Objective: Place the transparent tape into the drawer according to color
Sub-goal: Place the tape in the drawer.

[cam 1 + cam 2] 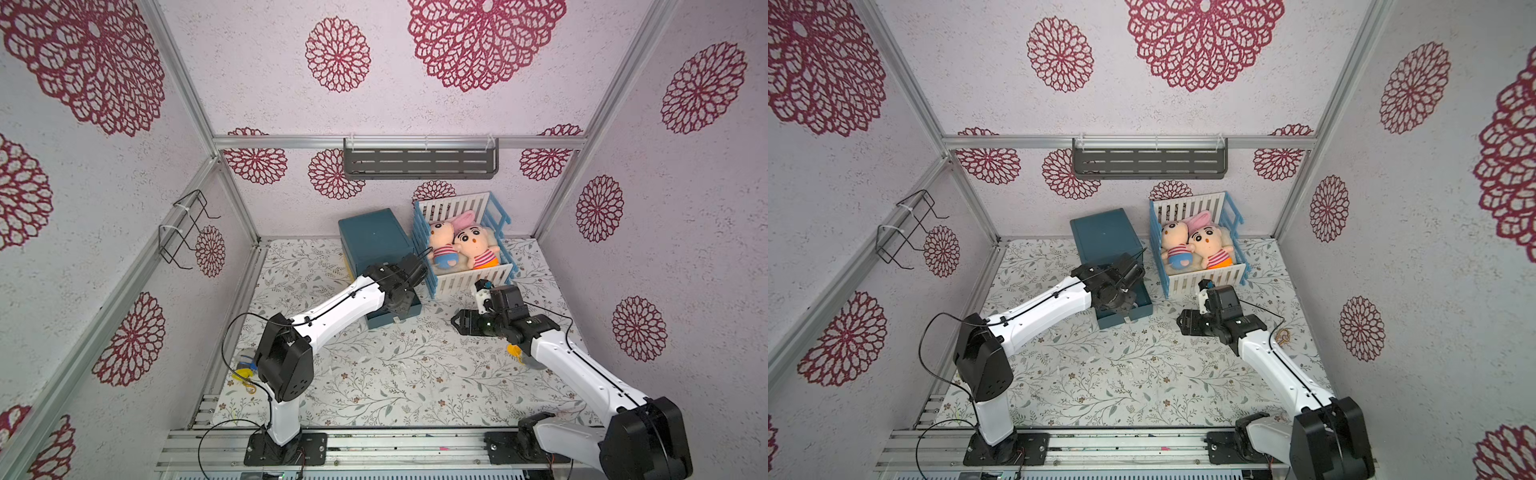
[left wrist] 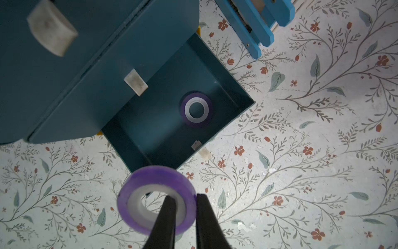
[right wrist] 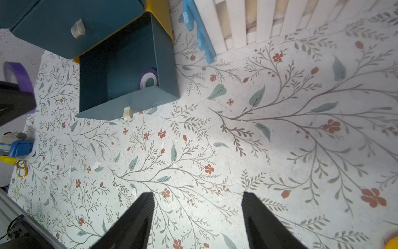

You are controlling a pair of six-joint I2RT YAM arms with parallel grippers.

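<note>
My left gripper should lower the carried roll about 7 cm and move it about 2 cm outward, into the drawer, before releasing it. The roll is still high over the drawer, so if I opened now, it would drop from too far up.
In the left wrist view my left gripper [image 2: 185,196] is shut on the rim of a purple roll of transparent tape [image 2: 137,194], one finger through its pale centre. It hangs high above the open bottom drawer [image 2: 237,90]. A second purple roll [image 2: 196,110] lies flat inside that drawer and also shows in the right wrist view [image 3: 149,80]. My right gripper [image 3: 198,196] is open over the mat with nothing between its fingers, to the right of the drawer [image 1: 395,318].
The teal cabinet [image 1: 372,232] stands at the back, with a blue-and-white crib [image 1: 498,216] holding plush dolls to its right. A blue-and-yellow keychain toy [image 1: 245,368] lies by the left arm's base. A yellow thing [image 1: 515,351] lies partly under the right forearm.
</note>
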